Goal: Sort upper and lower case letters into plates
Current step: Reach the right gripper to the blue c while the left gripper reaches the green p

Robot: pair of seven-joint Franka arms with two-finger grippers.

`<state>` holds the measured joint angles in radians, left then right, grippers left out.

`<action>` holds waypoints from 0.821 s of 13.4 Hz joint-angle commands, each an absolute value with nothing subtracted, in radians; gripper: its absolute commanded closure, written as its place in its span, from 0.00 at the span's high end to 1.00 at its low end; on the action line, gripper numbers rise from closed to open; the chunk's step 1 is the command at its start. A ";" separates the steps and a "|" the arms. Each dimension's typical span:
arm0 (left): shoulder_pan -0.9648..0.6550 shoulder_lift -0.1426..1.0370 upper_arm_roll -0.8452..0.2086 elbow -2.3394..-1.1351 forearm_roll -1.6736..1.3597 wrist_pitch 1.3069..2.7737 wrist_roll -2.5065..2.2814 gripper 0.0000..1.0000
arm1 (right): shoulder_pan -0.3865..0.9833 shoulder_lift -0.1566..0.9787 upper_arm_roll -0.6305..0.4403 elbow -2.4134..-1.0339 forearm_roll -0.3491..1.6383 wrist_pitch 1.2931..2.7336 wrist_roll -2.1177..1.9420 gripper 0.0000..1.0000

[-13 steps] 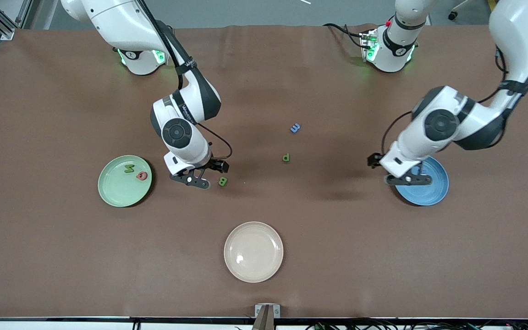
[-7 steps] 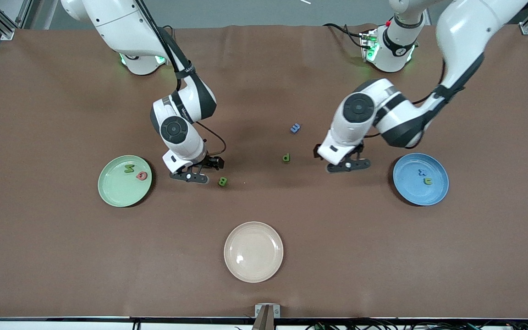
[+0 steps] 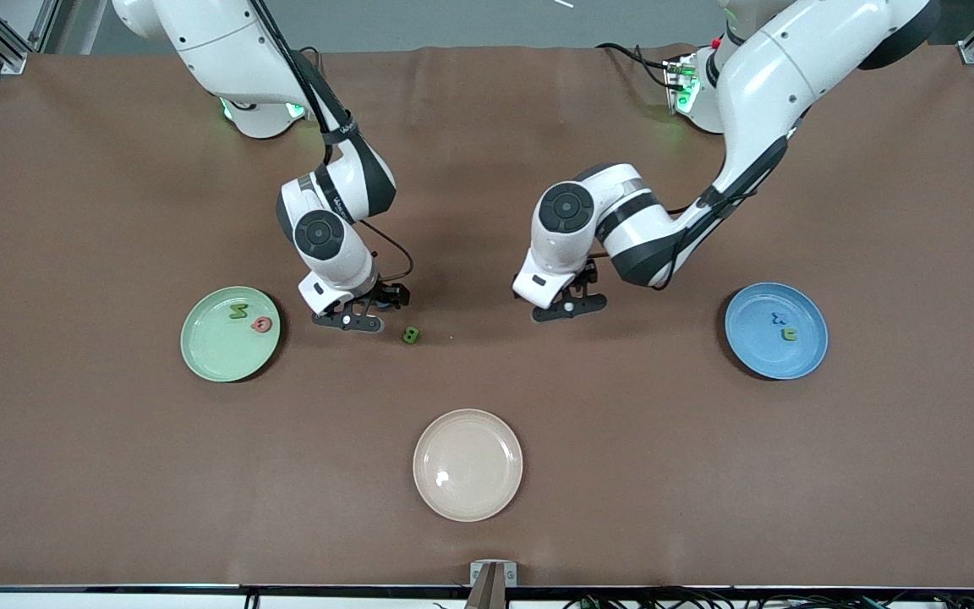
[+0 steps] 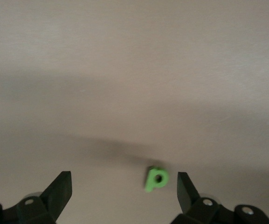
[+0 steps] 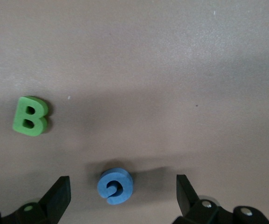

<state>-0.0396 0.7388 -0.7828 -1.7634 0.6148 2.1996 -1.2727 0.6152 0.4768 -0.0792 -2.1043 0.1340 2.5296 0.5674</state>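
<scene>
My right gripper should sort the blue (image 3: 778, 319) G onto the pale green plate, so it needs to grab the G by its curved outer body first.
In the left wrist view my left gripper (image 4: 125, 192) is open over the brown table, with a green p (image 4: 156, 179) between its fingers, close to one of them. In the front view this gripper (image 3: 569, 307) hangs over the table's middle and hides the p. My right gripper (image 5: 123, 192) is open around a blue G (image 5: 115, 185), not touching it, and a green B (image 5: 30, 115) lies beside it. The B (image 3: 410, 335) lies just past the right gripper (image 3: 350, 321). The pale green plate (image 3: 208, 355) holds a green M (image 3: 238, 311) and a red Q (image 3: 261, 324). The blue plate (image 3: 757, 351) holds two small letters, blue (image 3: 778, 319) and green (image 3: 789, 334).
A cream-white plate (image 3: 467, 491) sits nearest the front camera, mid-table. The left arm's forearm and elbow (image 3: 622, 220) reach low across the table's middle. Both bases stand along the table's edge farthest from the front camera.
My left arm has swung from above the blue plate toward the table's middle and now covers the green p and the blue letter near it. My right gripper has shifted slightly toward the pale green plate.
</scene>
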 commanded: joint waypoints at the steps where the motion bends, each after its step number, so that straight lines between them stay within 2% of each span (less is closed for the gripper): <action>1: -0.135 0.750 -0.700 -1.735 0.595 2.256 -1.314 0.99 | 0.621 0.445 -0.081 -2.171 0.135 2.569 0.557 0.99; 4: -0.173 0.778 -0.684 -1.735 0.597 2.284 -1.338 0.97 | 0.626 0.443 -0.081 -2.175 0.135 2.572 0.558 0.86; 8: -0.173 0.798 -0.686 -1.736 0.600 2.287 -1.339 0.79 | 0.652 0.442 -0.081 -2.175 0.137 2.574 0.574 0.80; 11: -0.175 0.804 -0.686 -1.736 0.600 2.292 -1.339 0.65 | 0.655 0.443 -0.081 -2.174 0.137 2.574 0.572 0.65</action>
<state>-0.1650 0.7965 -0.6904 -1.7526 0.6146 2.2822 -1.3373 0.6447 0.4760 -0.0767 -2.1395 0.1344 2.5619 0.5654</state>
